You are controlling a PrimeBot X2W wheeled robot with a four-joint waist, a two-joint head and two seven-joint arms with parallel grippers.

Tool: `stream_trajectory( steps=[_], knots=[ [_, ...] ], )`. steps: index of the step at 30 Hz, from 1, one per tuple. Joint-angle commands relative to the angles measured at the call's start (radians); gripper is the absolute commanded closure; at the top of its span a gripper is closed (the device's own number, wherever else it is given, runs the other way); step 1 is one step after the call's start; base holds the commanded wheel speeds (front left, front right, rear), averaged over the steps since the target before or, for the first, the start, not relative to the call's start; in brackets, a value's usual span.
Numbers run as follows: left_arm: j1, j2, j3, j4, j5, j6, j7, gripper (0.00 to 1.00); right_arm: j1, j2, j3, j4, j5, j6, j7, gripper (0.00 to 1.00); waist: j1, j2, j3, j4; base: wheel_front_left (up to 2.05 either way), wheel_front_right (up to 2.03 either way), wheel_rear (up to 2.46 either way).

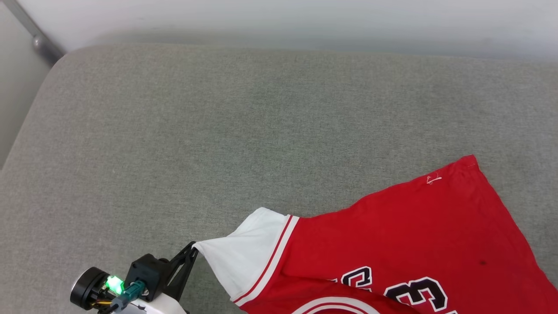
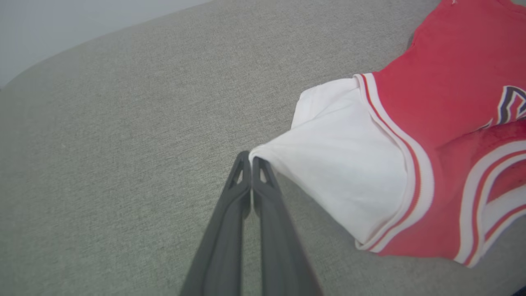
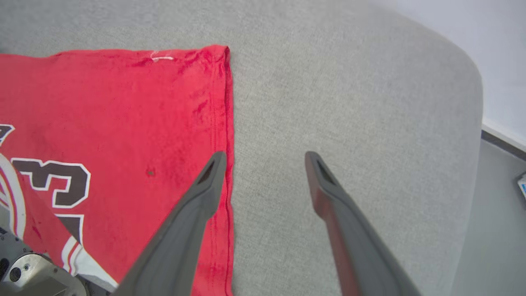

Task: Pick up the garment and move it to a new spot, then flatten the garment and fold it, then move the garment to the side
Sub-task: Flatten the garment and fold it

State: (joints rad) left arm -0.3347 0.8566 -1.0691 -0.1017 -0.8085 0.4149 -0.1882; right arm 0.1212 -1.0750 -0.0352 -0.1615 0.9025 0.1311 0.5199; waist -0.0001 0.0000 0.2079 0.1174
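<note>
The garment's red body (image 1: pixel 444 225) is partly folded over itself on the cushion. My right gripper will next grab the garment by its puckered hem corner (image 1: pixel 468 161) next to the white thread.
The garment (image 1: pixel 392 244) is a red jersey with black, white-outlined lettering, lying at the lower right of a grey cushion. Its white sleeve (image 1: pixel 244 248) is drawn out to a point toward the left. My left gripper (image 1: pixel 193 248) is shut on that sleeve tip; in the left wrist view the left gripper (image 2: pixel 250 158) has its two fingers pressed together on the corner of the white sleeve (image 2: pixel 341 172). My right gripper (image 3: pixel 265 158) is open over the garment's (image 3: pixel 102 107) straight side hem, one finger above the red cloth, the other above bare cushion, nothing held.
The grey fabric cushion (image 1: pixel 174 131) stretches wide to the left and back. A pale wall runs behind it, with a metal bar (image 1: pixel 41 43) at the far left corner. The cushion's rounded edge (image 3: pixel 472 123) drops to grey floor (image 3: pixel 493 226) on the right.
</note>
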Motion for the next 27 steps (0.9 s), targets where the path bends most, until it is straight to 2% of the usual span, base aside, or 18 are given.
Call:
stream_trajectory(
  steps=[1,4,7,13,17,21,27],
  knots=[
    [-0.009,-0.004,-0.002,-0.003,0.005,0.001,-0.004,1.00,-0.035,-0.003,-0.005,-0.022,-0.003,-0.001,0.023,0.00,0.0001,0.0000,0.010,0.010,0.00,0.00,0.00],
    [-0.030,-0.011,-0.002,-0.006,0.016,-0.004,-0.001,1.00,-0.133,-0.016,0.013,-0.062,-0.014,-0.001,0.106,0.00,0.0001,0.0000,0.032,0.028,0.00,0.00,0.00],
    [-0.048,-0.025,-0.006,-0.006,0.030,-0.009,0.002,1.00,-0.241,-0.025,0.077,-0.070,-0.042,-0.001,0.208,0.00,0.0001,0.0000,0.056,0.049,0.00,0.00,0.00],
    [-0.086,-0.058,-0.011,0.001,0.053,-0.017,0.002,1.00,-0.491,0.019,0.277,-0.014,-0.084,-0.001,0.446,0.00,0.0001,0.0000,0.111,0.083,0.00,0.00,0.00],
    [-0.111,-0.079,-0.012,0.006,0.066,-0.023,0.000,1.00,-0.639,0.058,0.391,0.047,-0.118,-0.001,0.562,0.00,0.0001,0.0000,0.152,0.108,0.00,0.00,0.00],
    [-0.130,-0.103,-0.014,0.010,0.076,-0.025,-0.006,1.00,-0.754,0.101,0.476,0.131,-0.156,-0.001,0.605,0.00,0.0001,0.0000,0.196,0.132,0.00,0.00,0.00],
    [-0.148,-0.126,-0.009,0.025,0.082,-0.027,-0.016,1.00,-0.818,0.140,0.564,0.230,-0.172,-0.001,0.574,0.00,0.0001,0.0000,0.244,0.155,0.00,0.00,0.00]
  ],
)
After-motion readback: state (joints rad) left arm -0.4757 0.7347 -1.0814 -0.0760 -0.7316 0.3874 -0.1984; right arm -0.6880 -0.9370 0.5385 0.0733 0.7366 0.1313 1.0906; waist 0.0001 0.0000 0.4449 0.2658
